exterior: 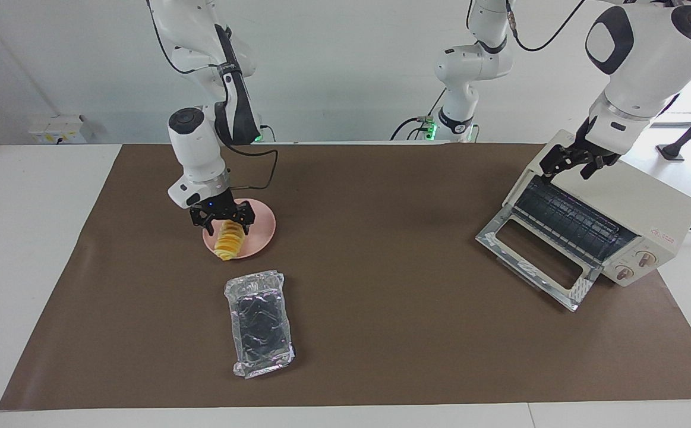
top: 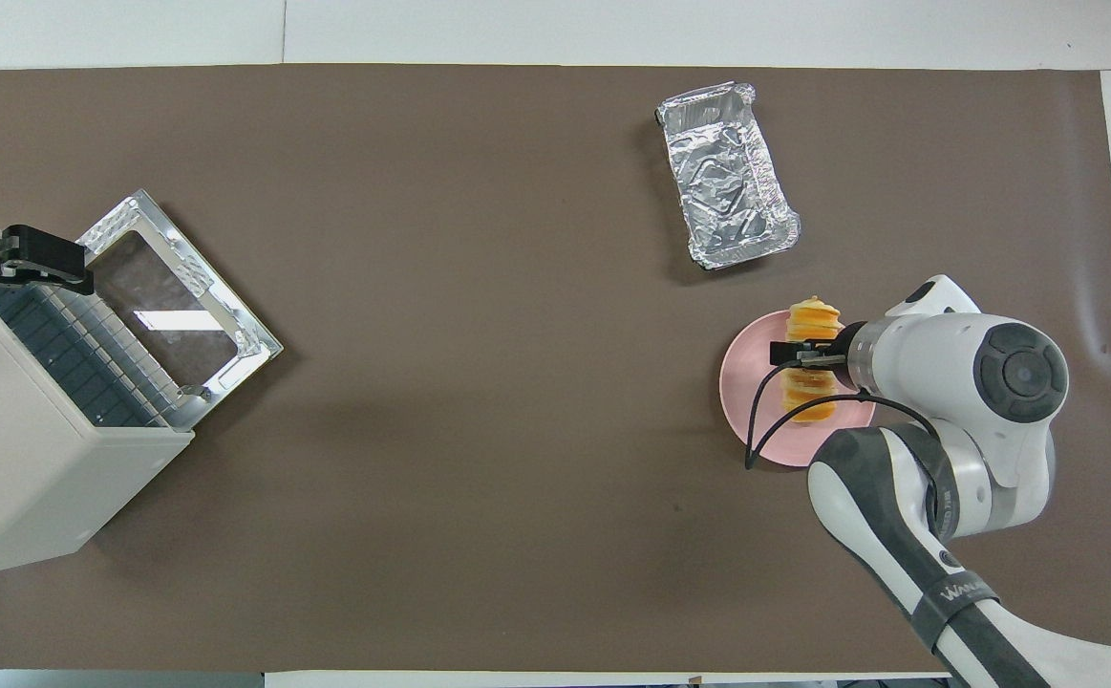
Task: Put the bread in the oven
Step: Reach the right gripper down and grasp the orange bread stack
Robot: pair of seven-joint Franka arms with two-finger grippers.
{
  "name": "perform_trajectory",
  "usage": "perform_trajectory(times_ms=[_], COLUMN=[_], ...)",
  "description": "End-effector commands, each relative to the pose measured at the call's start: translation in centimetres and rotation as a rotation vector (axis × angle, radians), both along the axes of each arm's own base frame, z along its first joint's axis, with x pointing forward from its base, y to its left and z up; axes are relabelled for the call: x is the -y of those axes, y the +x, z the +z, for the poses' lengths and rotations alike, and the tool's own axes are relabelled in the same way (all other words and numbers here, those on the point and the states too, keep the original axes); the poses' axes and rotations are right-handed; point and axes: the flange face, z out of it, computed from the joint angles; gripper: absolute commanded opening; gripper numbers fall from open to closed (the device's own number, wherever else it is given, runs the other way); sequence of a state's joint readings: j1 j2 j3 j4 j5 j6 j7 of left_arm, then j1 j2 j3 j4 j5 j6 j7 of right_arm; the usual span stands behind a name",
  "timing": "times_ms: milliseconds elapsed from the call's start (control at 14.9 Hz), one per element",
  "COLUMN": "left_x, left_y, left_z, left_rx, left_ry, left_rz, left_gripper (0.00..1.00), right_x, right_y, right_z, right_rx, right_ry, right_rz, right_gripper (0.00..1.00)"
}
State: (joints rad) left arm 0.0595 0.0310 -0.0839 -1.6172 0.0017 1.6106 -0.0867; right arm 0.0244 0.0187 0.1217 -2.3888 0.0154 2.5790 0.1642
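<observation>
The right gripper needs to grab the long, narrow loaf across its middle next, so that both ends stay level.
The bread, a ridged yellow-orange loaf, lies on a round pink plate toward the right arm's end of the table. My right gripper is down over the loaf's middle, open, with a finger on each side of it. The cream-white oven stands at the left arm's end with its glass door dropped open and the rack showing. My left gripper hangs open over the oven's top front edge and waits.
A crinkled silver foil tray lies farther from the robots than the plate. A brown mat covers the table. The right arm's cable droops over the plate's rim.
</observation>
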Motion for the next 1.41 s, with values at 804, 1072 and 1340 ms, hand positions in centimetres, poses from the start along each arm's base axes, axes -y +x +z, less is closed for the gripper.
perform_trajectory(times_ms=[804, 1072, 1340], left_x=[-0.1, -0.1, -0.1], left_y=[-0.6, -0.6, -0.6], left_z=[0.5, 0.5, 0.5], left_rx=[-0.003, -0.001, -0.003], left_ry=[-0.009, -0.009, -0.009], left_rz=[0.012, 0.012, 0.012], left_gripper=[1.0, 1.0, 1.0], right_x=[0.1, -0.2, -0.4], right_y=[1.5, 2.3, 4.5], right_z=[-1.6, -0.5, 2.8], right_rx=[-0.004, -0.025, -0.053], right_ry=[0.011, 0.006, 0.001], right_rz=[-0.014, -0.002, 0.021], right_gripper=[0.0, 0.0, 0.0])
